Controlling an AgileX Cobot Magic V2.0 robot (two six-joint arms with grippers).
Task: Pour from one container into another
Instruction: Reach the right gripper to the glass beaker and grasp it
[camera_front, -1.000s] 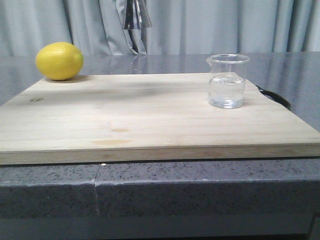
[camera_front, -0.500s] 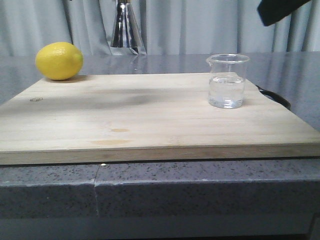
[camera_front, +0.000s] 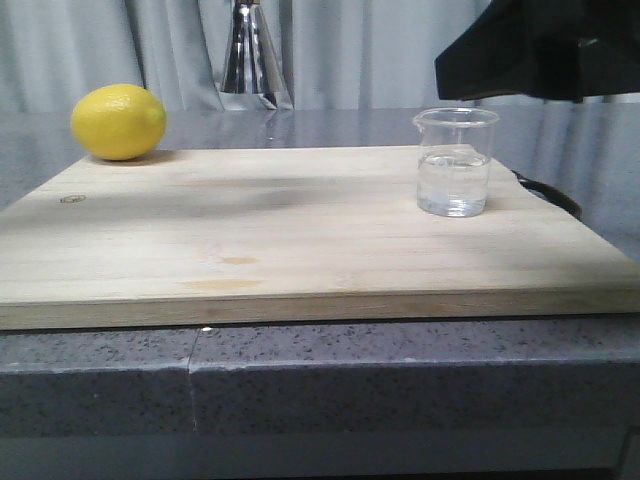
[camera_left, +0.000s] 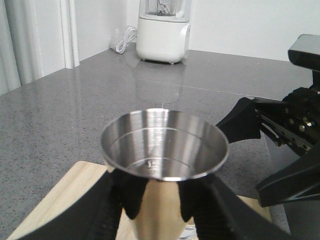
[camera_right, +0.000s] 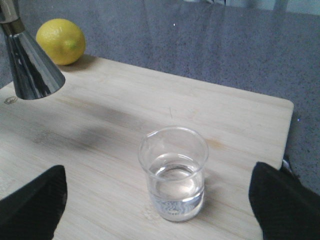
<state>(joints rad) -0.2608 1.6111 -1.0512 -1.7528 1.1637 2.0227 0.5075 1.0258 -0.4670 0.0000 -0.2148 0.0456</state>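
The robot's right gripper will next grab the open beaker across its straight sides below the beaker's rim (camera_front: 453, 168) to keep the beaker level, because clear liquid (camera_front: 452, 188) is in it.
A clear glass beaker (camera_front: 456, 162) holding some clear liquid stands on the right part of the wooden board (camera_front: 250, 230). My right gripper (camera_front: 540, 50) hovers just above and in front of it. In the right wrist view its black fingers (camera_right: 31, 202) stand wide open, one on each side of the beaker (camera_right: 173, 172), touching nothing. The steel jigger (camera_front: 255, 55) hangs upright in the air over the back of the board, and its top is cut off in the front view. My left gripper (camera_left: 162, 202) is shut on the jigger (camera_left: 165, 145) below its empty upper cup.
A yellow lemon (camera_front: 118, 122) lies at the board's back left corner. The board rests on a grey speckled counter (camera_front: 400, 370). A black object (camera_front: 548, 192) pokes out behind the board's right edge. A white blender (camera_left: 164, 30) stands far off on the counter.
The jigger came down a little and to the left in the first half second, then held still. My right gripper entered from the top right and moved down and left over the beaker.
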